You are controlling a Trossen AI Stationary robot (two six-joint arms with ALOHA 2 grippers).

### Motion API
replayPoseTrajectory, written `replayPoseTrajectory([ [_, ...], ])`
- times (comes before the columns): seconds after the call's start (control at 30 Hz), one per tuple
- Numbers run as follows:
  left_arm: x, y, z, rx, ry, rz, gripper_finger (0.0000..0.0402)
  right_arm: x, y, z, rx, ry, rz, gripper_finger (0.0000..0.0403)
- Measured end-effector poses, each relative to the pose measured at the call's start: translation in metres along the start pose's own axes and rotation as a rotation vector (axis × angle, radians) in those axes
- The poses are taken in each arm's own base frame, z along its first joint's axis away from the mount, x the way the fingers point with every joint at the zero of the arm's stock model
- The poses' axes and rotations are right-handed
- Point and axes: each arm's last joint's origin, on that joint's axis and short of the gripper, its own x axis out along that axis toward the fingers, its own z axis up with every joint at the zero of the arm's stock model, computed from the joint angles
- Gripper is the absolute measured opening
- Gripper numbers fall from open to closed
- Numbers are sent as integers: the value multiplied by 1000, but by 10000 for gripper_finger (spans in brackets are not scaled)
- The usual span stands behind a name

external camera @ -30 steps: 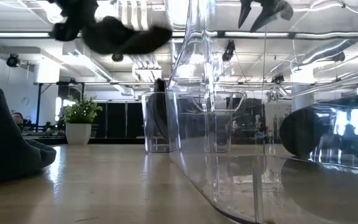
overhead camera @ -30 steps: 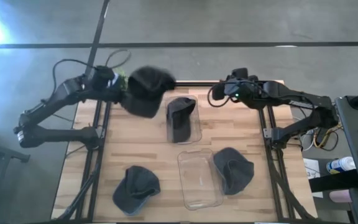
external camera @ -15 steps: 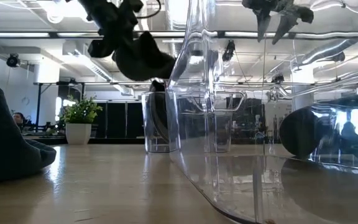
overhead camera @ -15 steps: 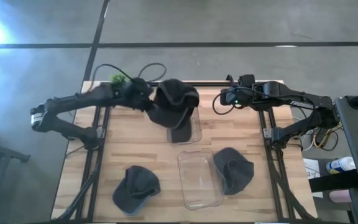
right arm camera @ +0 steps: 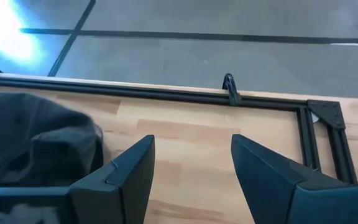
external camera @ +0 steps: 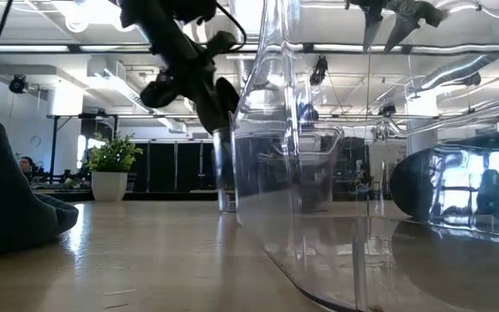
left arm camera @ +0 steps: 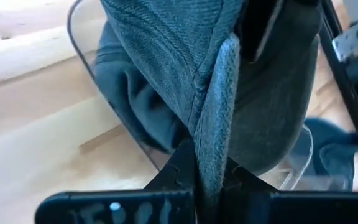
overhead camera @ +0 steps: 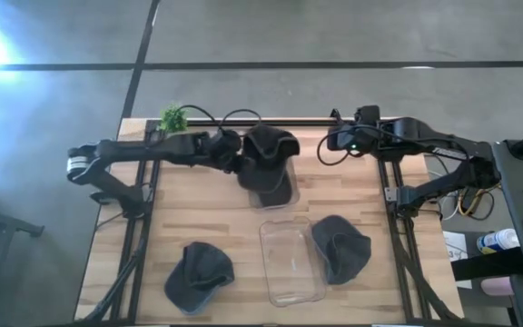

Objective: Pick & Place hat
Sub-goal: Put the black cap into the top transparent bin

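I need to keep holding the grey hat with my left gripper and lower it farther before I let go. The grey hat's brim [overhead camera: 259, 176] stops short of the bottom hat's brim [overhead camera: 278, 193].
A dark grey hat [overhead camera: 269, 153] hangs over the far clear bin [overhead camera: 271, 193], which holds another dark hat. My left gripper [overhead camera: 232, 154] is shut on it, just left of the bin; the left wrist view shows the hat [left arm camera: 229, 81] over the bin's rim [left arm camera: 86, 62]. My right gripper [overhead camera: 332, 138] hovers open above the table's far right part, touching nothing; its fingers [right arm camera: 123, 174] frame bare wood. Two more hats lie on the table: one near left [overhead camera: 198, 274], one near right [overhead camera: 340, 247]. My left gripper pinches the hat by a folded edge of its cloth [left arm camera: 215, 124] between the two fingers, coming slanted down from the table's left. The hat is lifted clear of the table and hangs over the far bin; whether it touches the hat inside I cannot tell.
A second clear bin [overhead camera: 291, 260] sits on the table's near middle. A small green plant [overhead camera: 172, 116] stands at the far left corner. A black frame rail [right arm camera: 166, 93] runs along the table's far edge. Bare wood lies left of the bins.
My left gripper has swung from the table's far left corner toward the right, carrying the hat through the air until it hangs over the far bin, and has come lower. My right gripper has drifted slightly right, still open.
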Motion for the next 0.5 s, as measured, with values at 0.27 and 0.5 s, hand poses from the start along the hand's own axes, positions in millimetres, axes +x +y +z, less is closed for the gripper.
replayPoseTrajectory([
  [0.27,32,-2,-13,-8,-63,208,9,-11,-13,5,-35,-14,32,207],
  [0.5,46,1,-36,-12,-20,347,9,-11,-14,6,-63,-18,34,207],
])
